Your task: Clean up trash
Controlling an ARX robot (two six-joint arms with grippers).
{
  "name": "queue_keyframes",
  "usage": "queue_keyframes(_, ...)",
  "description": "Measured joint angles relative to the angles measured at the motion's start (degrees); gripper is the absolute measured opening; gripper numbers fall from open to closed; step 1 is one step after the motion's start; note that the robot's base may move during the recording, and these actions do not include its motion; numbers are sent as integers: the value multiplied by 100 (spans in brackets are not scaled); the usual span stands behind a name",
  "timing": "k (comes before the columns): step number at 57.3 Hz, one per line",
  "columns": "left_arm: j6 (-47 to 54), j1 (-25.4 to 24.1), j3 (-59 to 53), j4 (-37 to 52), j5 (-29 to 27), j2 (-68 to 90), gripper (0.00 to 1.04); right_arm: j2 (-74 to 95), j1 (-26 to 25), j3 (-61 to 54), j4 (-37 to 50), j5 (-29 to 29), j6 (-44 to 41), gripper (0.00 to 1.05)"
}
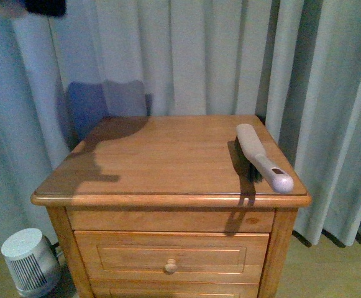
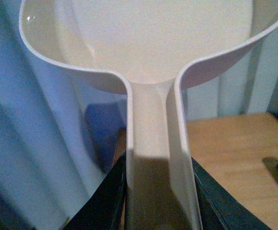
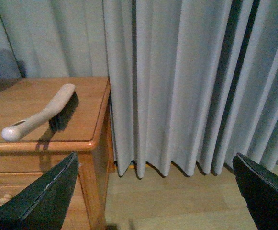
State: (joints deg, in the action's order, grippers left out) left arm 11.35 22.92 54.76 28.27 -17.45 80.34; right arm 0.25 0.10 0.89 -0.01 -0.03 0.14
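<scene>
I will grab the brush by its pale handle [image 1: 271, 172] with my right gripper, so its black bristles stay free to sweep up trash.
My left gripper [image 2: 155, 201] is shut on the handle of a white dustpan [image 2: 148, 43], held up in the air beside the wooden nightstand [image 2: 234, 158]; the pan's bowl looks empty. A white brush with black bristles [image 1: 261, 156] lies on the right side of the nightstand top [image 1: 161, 161]; it also shows in the right wrist view [image 3: 43, 112]. My right gripper [image 3: 158, 191] is open and empty, off to the right of the nightstand, above the floor. No crumpled paper wad shows in any view. Part of a gripper shows at the top left of the front view.
Grey curtains [image 1: 186, 56] hang behind and to the right of the nightstand. A small white fan or heater [image 1: 30, 261] stands on the floor at its left. The nightstand has a drawer with a round knob [image 1: 171, 267]. Wooden floor [image 3: 177, 206] lies to the right.
</scene>
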Motion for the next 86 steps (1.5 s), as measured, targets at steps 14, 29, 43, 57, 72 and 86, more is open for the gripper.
queue_keyframes(14,807,278,-1904,621,505,-3062,28,0,0,0,0,0,0,97)
queue_keyframes(29,487,-247,-2946,-240,1043,-5462,28,0,0,0,0,0,0,97)
queue_keyframes(43,-9,-476,-3171,-575,1191,-5967,28,299,890,9,-11,2186,-466,97)
queue_keyframes(57,-37,-476,-3171,-575,1191,-5969,28,2581,1530,1056,940,2297,-223,97)
queue_keyframes(72,-48,-479,-3171,-575,1193,-5969,28,5803,1993,3558,-26,1873,927,97)
queue_keyframes(86,-52,-479,-3174,-575,1193,-5971,28,8288,2326,5722,-1117,1532,2039,97)
